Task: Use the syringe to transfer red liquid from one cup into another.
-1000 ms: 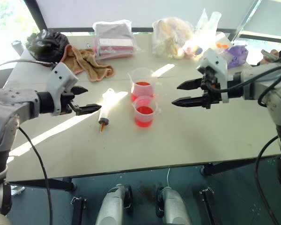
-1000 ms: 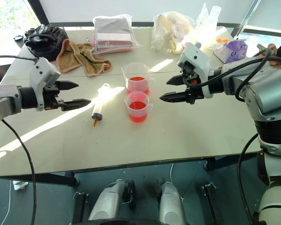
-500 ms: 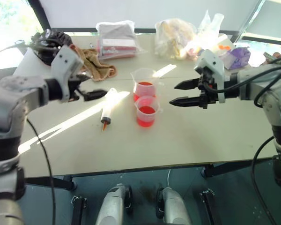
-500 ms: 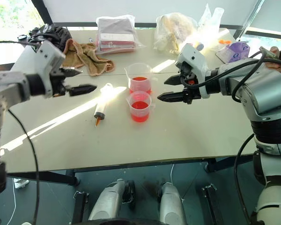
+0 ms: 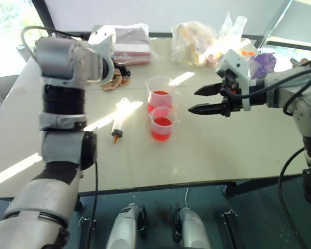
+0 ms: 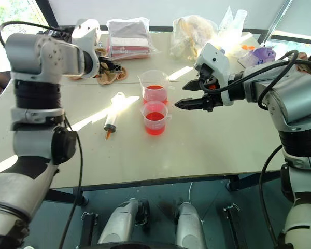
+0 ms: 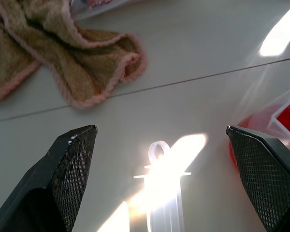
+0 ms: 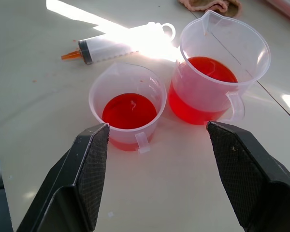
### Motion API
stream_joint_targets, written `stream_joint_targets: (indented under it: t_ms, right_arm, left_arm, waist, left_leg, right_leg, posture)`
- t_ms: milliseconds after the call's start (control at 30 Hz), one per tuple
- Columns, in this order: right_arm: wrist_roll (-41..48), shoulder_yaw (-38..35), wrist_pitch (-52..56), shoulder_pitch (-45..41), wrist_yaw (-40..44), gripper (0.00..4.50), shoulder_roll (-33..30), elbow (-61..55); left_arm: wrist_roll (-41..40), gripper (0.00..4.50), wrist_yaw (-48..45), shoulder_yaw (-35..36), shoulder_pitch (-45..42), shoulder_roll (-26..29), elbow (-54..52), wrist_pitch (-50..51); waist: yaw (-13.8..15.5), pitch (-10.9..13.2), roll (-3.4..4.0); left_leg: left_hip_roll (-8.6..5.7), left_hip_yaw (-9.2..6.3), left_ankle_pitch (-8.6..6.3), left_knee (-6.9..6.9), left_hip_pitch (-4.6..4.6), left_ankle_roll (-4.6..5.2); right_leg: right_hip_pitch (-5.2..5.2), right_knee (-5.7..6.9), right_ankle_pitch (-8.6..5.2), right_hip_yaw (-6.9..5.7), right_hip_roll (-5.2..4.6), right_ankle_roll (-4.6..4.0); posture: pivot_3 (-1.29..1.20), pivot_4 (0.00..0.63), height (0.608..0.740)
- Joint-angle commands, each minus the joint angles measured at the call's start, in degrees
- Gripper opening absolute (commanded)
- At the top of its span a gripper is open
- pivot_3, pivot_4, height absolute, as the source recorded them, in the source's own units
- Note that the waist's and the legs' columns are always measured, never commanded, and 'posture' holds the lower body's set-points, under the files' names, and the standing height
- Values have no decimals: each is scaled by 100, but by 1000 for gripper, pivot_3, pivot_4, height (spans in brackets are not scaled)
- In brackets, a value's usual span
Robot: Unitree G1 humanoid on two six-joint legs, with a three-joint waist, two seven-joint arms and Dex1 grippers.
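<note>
The syringe has a clear body below the syringe's rim [image 5: 119, 117], and my left gripper should grab it there next. The syringe's narrow orange tip [image 5: 115, 140] will then stick out at one end.
The syringe [image 5: 119, 118] lies flat on the table [image 5: 207, 155], orange tip toward the front edge, left of the two cups. The larger clear cup [image 5: 158, 93] stands behind the smaller cup [image 5: 161, 123], and both hold red liquid [image 8: 129, 107]. My left gripper [image 7: 159, 129] hovers open above the table behind the syringe's white plunger end [image 7: 160, 152], near a towel [image 7: 77, 63], with nothing between its fingers. My right gripper [image 5: 193, 101] stands open and empty just right of the cups, pointing at them.
A brown towel [image 6: 106, 77] lies behind the syringe. Plastic bags [image 5: 127, 44] and a second bag of items [image 5: 192, 39] line the table's far edge, with a purple pack [image 5: 262, 62] at the back right. The table's front edge [image 5: 160, 188] is close to me.
My left arm has swung up and forward from the table's left side to above the towel and the syringe's plunger end, its wrist rolling. The right gripper, cups and syringe kept still.
</note>
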Motion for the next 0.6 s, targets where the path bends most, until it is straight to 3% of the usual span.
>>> stream_joint_targets:
  t_ms: [33, 267, 600]
  right_arm:
    - [47, -205, 65, -46, -51, 3371, -82, -204]
    - [98, -222, 204, -31, -112, 3371, -61, -316]
    - [177, -221, 365, -42, -287, 3371, -4, -409]
  left_arm:
    - [752, 4481, 1104, 939, -602, -472, 771, 353]
    - [1278, 4481, 2509, 2787, -1277, -944, 2043, 186]
    - [874, 4481, 3660, 3398, -1327, -766, 3790, -1200]
  waist:
    - [-4, 0, -1]
    - [-12, 1, -2]
    - [-2, 1, -2]
  left_leg:
    - [0, 0, 0, 1, 0, 0]
    - [1, -2, -9, -2, 0, -15]
    - [0, -1, -11, -5, 0, -19]
  right_leg:
    - [0, 0, 0, -1, 0, 0]
    - [-3, 1, 0, -1, -3, 0]
    - [-10, 4, 1, 0, -9, -1]
  posture:
    - [0, 150, 740]
    - [0, 150, 740]
    - [0, 150, 740]
